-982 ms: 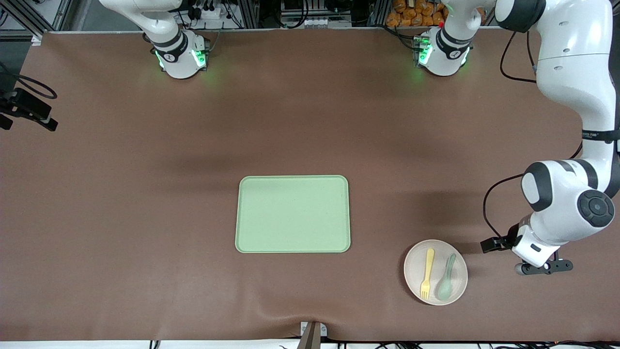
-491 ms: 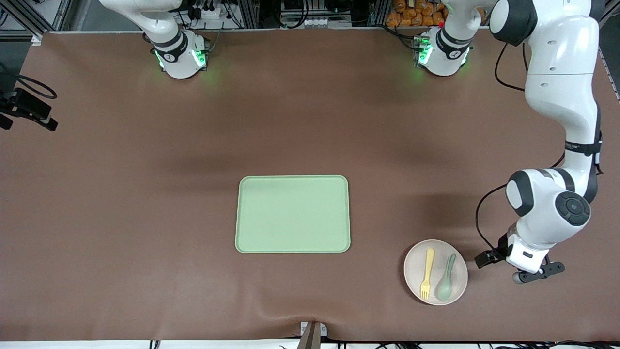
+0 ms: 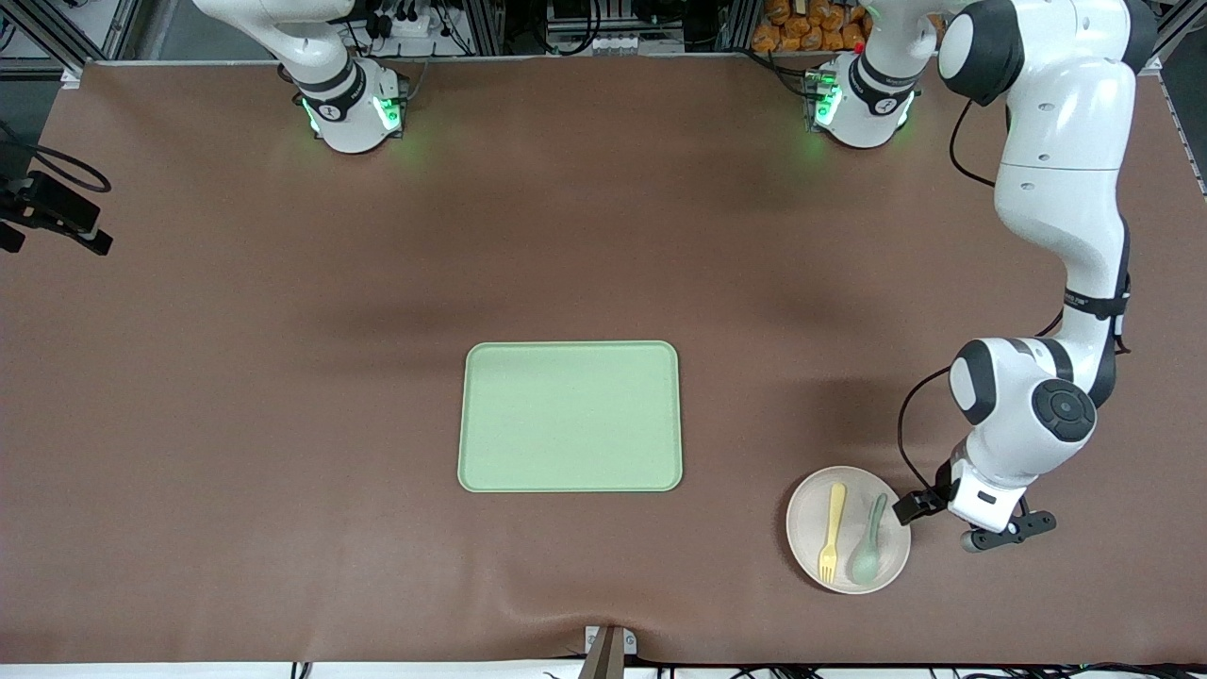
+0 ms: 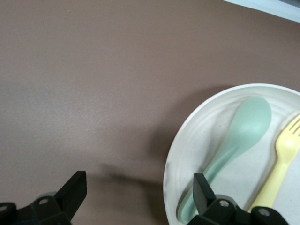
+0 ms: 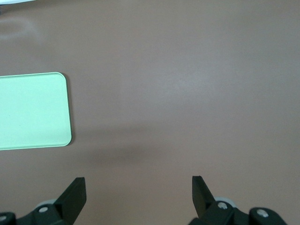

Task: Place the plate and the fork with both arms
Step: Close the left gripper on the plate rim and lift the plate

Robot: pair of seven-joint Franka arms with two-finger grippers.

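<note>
The off-white plate needs to go on the pale green tray (image 3: 570, 417). My left gripper should next grab the off-white plate by its rim.
The off-white plate (image 3: 806, 517) lies near the front edge, toward the left arm's end of the table. On it are the pale yellow fork (image 3: 832, 531) and a pale green spoon (image 3: 869, 538). My left gripper (image 3: 981, 517) hangs low at the plate's rim. In the left wrist view it (image 4: 139, 190) is open and empty. One finger is over the plate (image 4: 197, 140) beside the spoon (image 4: 239, 136) and the fork (image 4: 281, 159), the other is over bare table. My right gripper (image 5: 138, 187) is open and empty over bare table and is partly in the front view, at its left edge.
A rectangular pale green tray (image 3: 570, 416) lies mid-table, toward the right arm's end from the plate. Its corner shows in the right wrist view (image 5: 33, 110). The brown mat covers the table. The arm bases (image 3: 349, 108) stand along the table's edge farthest from the front camera.
My left arm has swung toward the plate. Its gripper has moved from the bare table to the plate's rim. The plate, fork, spoon and tray have not moved.
</note>
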